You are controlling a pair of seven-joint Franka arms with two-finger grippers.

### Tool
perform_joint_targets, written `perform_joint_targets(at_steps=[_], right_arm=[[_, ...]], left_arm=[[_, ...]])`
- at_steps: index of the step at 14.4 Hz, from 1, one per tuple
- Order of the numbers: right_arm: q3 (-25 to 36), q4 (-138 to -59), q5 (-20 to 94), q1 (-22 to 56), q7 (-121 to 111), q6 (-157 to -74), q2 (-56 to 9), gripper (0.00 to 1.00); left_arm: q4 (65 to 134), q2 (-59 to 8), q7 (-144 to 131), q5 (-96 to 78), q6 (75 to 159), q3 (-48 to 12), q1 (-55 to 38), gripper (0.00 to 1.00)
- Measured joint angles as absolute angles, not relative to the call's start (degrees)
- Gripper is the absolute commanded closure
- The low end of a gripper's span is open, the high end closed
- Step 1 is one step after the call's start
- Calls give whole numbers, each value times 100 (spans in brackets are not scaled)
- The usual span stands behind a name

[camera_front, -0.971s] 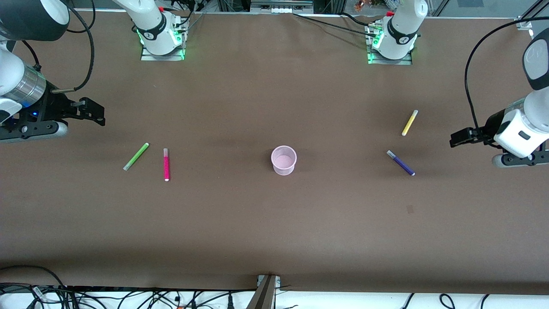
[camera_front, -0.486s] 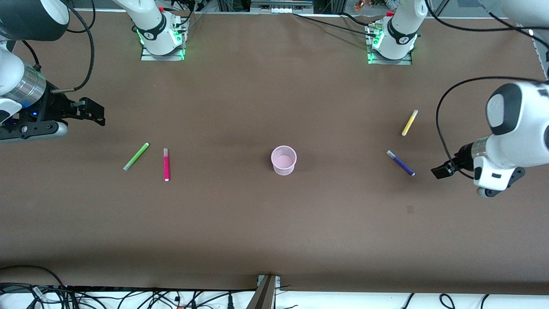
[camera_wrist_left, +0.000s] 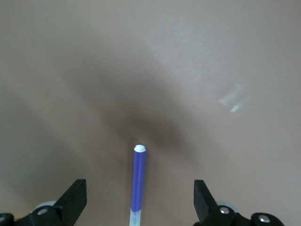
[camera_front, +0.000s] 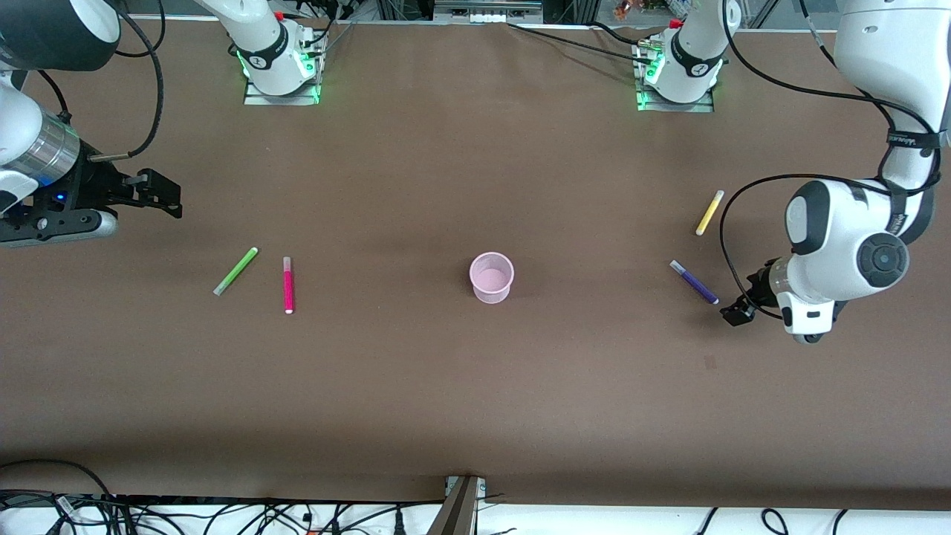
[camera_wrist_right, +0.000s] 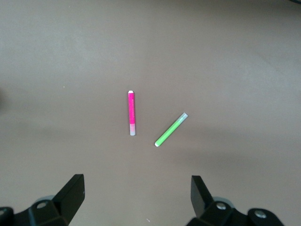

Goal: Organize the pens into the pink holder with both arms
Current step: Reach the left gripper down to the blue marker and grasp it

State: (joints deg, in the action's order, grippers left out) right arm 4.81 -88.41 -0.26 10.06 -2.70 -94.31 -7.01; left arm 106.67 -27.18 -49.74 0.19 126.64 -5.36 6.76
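Observation:
The pens need to be organized into the pink holder (camera_front: 491,277). My left gripper should pick up the purple pen by its body (camera_front: 700,286) next for that.
The pink holder (camera_front: 491,277) stands upright at the table's middle. The dark purple pen (camera_front: 694,281) and the yellow pen (camera_front: 709,212) lie toward the left arm's end. My left gripper (camera_front: 735,312) is open and low beside the purple pen's nearer end; in the left wrist view the purple pen (camera_wrist_left: 137,183) lies between its open fingers (camera_wrist_left: 75,200). The light green pen (camera_front: 235,271) and the magenta-pink pen (camera_front: 287,284) lie toward the right arm's end, also in the right wrist view: the pink pen (camera_wrist_right: 131,113), the green pen (camera_wrist_right: 170,130). My right gripper (camera_front: 167,199) is open, waiting.
Both arm bases (camera_front: 276,56) stand at the table's farther edge. Cables (camera_front: 223,516) and a metal bracket (camera_front: 462,505) lie past the table's nearer edge. A small dark mark (camera_front: 710,362) is on the brown table surface.
My left arm has swung in from its end of the table and come down, bringing its gripper to the purple pen. The right arm and all pens have not moved.

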Motion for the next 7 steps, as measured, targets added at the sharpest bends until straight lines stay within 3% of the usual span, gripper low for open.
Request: perform_joint_targets(at_steps=[4, 7], right_arm=[[481, -8841, -26, 1006, -270, -9432, -701, 0], [481, -8842, -27, 1006, -270, -9432, -701, 0]], left_arm=[[11086, -2715, -5382, 19, 13107, -549, 676, 0], [11365, -2715, -5473, 19, 13495, -568, 668, 11]])
